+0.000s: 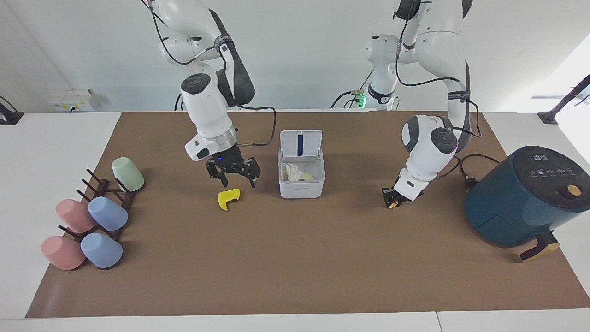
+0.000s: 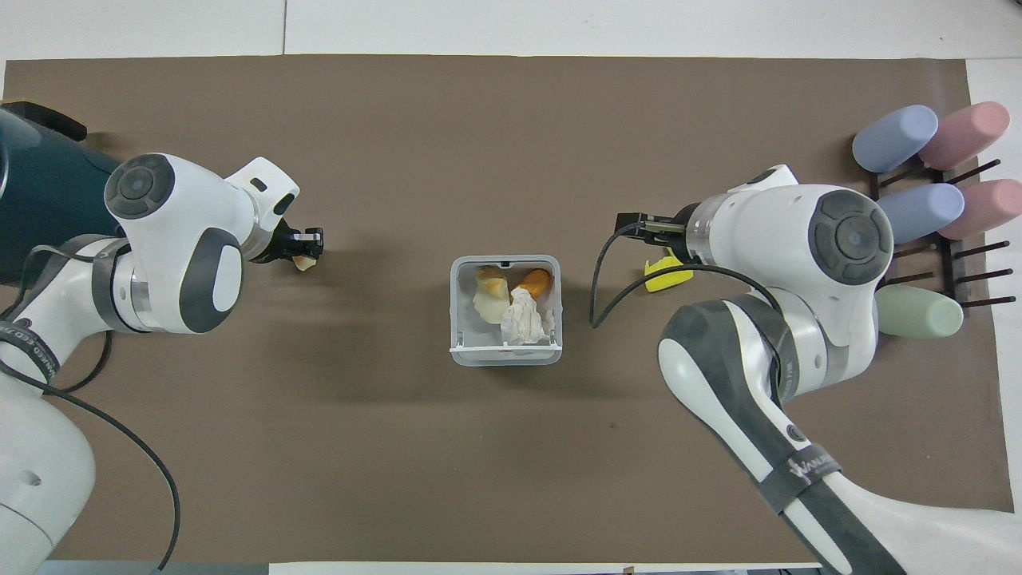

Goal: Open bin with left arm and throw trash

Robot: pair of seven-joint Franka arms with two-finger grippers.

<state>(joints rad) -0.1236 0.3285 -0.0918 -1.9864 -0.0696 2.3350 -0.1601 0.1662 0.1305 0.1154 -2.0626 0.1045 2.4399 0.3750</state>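
My right gripper should next pinch the bent yellow piece by its body (image 2: 668,278). Then it can toss the last trash into the open bin (image 2: 456,319).
The white bin (image 1: 302,190) stands mid-table with its lid (image 1: 309,144) up, blue stripe showing. In the overhead view the bin (image 2: 456,319) holds the crumpled white tissue (image 2: 523,319) with an orange piece and a cream piece. The bent yellow piece (image 1: 228,198) lies on the mat beside the bin, toward the right arm's end. My right gripper (image 1: 233,171) is open and empty, just above it; overhead it (image 2: 639,236) stands over the yellow piece (image 2: 669,276). My left gripper (image 1: 392,199) is down at the mat, shut on the orange-yellow chunk (image 1: 392,205), also seen overhead (image 2: 303,262).
A dark-teal air fryer (image 1: 521,198) stands at the left arm's end, its cable by the left arm. A rack of pastel cups (image 1: 92,216) sits at the right arm's end, close to the right arm's elbow in the overhead view.
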